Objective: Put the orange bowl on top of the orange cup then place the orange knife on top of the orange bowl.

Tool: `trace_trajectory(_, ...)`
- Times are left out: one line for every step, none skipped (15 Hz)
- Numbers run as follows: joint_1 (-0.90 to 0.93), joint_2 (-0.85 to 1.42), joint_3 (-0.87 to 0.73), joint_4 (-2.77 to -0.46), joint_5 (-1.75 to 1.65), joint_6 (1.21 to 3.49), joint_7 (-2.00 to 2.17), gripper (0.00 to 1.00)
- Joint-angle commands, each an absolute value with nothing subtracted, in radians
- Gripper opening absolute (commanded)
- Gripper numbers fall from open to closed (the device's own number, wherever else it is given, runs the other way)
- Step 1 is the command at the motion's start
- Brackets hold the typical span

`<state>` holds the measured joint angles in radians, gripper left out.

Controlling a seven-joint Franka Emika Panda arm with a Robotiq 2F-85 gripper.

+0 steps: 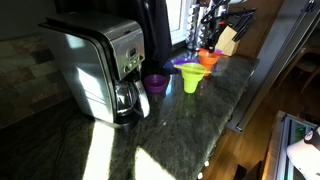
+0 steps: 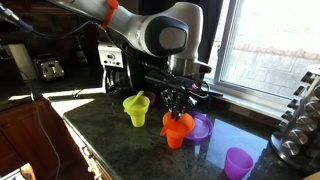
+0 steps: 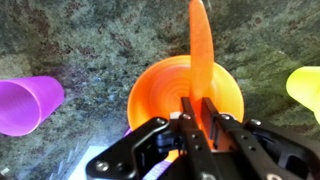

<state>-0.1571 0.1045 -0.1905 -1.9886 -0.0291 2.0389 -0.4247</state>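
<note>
The orange knife's held end is low over the bowl and its blade crosses the bowl's far rim, so my gripper opens now.
The orange bowl [image 3: 160, 92] sits on top of the orange cup [image 2: 175, 136], which the bowl hides in the wrist view. The stack also shows in an exterior view [image 1: 208, 60]. My gripper [image 3: 197, 108] hangs directly over the bowl [image 2: 178, 121] and is shut on the orange knife [image 3: 200, 45]. The thin blade sticks out past the fingertips, across the bowl and beyond its far rim. In an exterior view the gripper [image 2: 177, 100] is just above the stack.
A yellow-green cup [image 2: 136, 108] stands beside the stack, and a purple bowl [image 2: 201, 127] lies right behind it. A purple cup [image 2: 238, 162] lies further along the counter. A coffee maker [image 1: 100, 62] and a knife block [image 1: 228, 40] stand on the dark stone counter.
</note>
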Motion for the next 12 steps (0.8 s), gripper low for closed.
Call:
trace_trajectory(-0.177, 0.13, -0.176, -1.961, -0.008, 2.015, -0.45, 0.04)
trace_trajectory(-0.178, 0.13, -0.176, -1.962, -0.006, 2.015, -0.452, 0.04)
trace_trajectory(-0.178, 0.131, -0.176, -1.964, -0.004, 2.022, -0.443, 0.4)
trace_trajectory(-0.179, 0.131, -0.176, -1.966, -0.004, 2.025, -0.44, 0.41)
trace_trajectory(-0.179, 0.129, -0.176, -1.968, -0.006, 2.026, -0.44, 0.48)
trace_trajectory(-0.18, 0.126, -0.176, -1.97, -0.004, 2.025, -0.443, 0.55)
trace_trajectory(-0.181, 0.121, -0.176, -1.974, -0.002, 2.026, -0.445, 0.61)
trace_trajectory(-0.182, 0.116, -0.176, -1.978, 0.001, 2.028, -0.445, 0.69)
trace_trajectory(-0.182, 0.109, -0.176, -1.985, 0.003, 2.031, -0.445, 0.77)
trace_trajectory(-0.183, 0.102, -0.175, -1.991, 0.006, 2.03, -0.447, 0.85)
trace_trajectory(-0.182, 0.089, -0.174, -2.002, 0.01, 2.036, -0.442, 0.92)
trace_trajectory(-0.182, 0.077, -0.174, -2.012, 0.018, 2.04, -0.436, 1.0)
